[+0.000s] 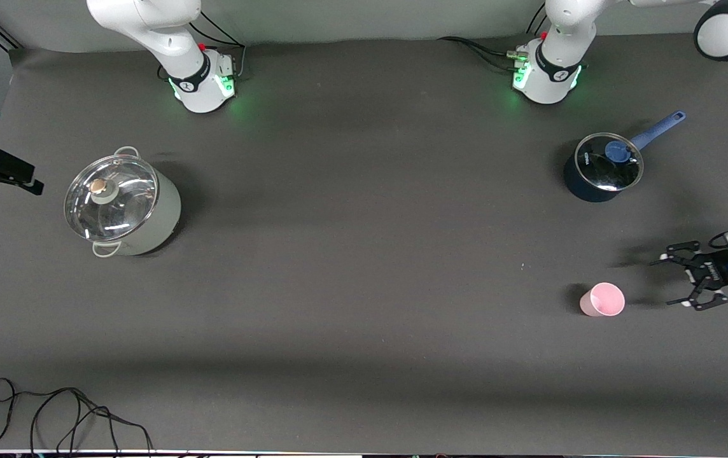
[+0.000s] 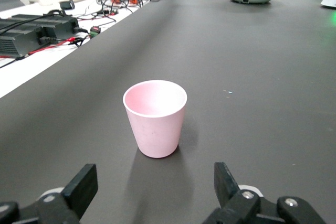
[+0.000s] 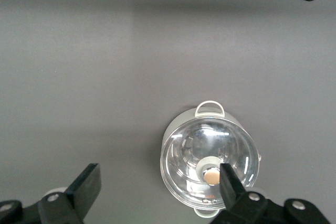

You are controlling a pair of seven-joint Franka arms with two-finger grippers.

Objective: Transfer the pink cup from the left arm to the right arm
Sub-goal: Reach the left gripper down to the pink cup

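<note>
My left gripper should next grab the cup by its side (image 2: 156,135), so that it can pass the pink cup to my right gripper.
The pink cup (image 1: 602,299) stands upright on the dark table, toward the left arm's end. It also shows in the left wrist view (image 2: 155,116), straight ahead of the jaws. My left gripper (image 1: 667,282) is open and empty, low beside the cup on the side toward the left arm's end of the table, a short gap apart; in its own view the left gripper (image 2: 155,182) has its fingers spread wider than the cup. My right gripper (image 1: 25,179) is open and empty, held up at the right arm's end; in its own view the right gripper (image 3: 160,179) looks down on the table and a pot.
A pale green pot with a glass lid (image 1: 121,203) stands toward the right arm's end, also below the right gripper (image 3: 210,163). A dark blue saucepan with a lid (image 1: 602,166) stands farther from the front camera than the cup. A black cable (image 1: 65,413) lies at the front edge.
</note>
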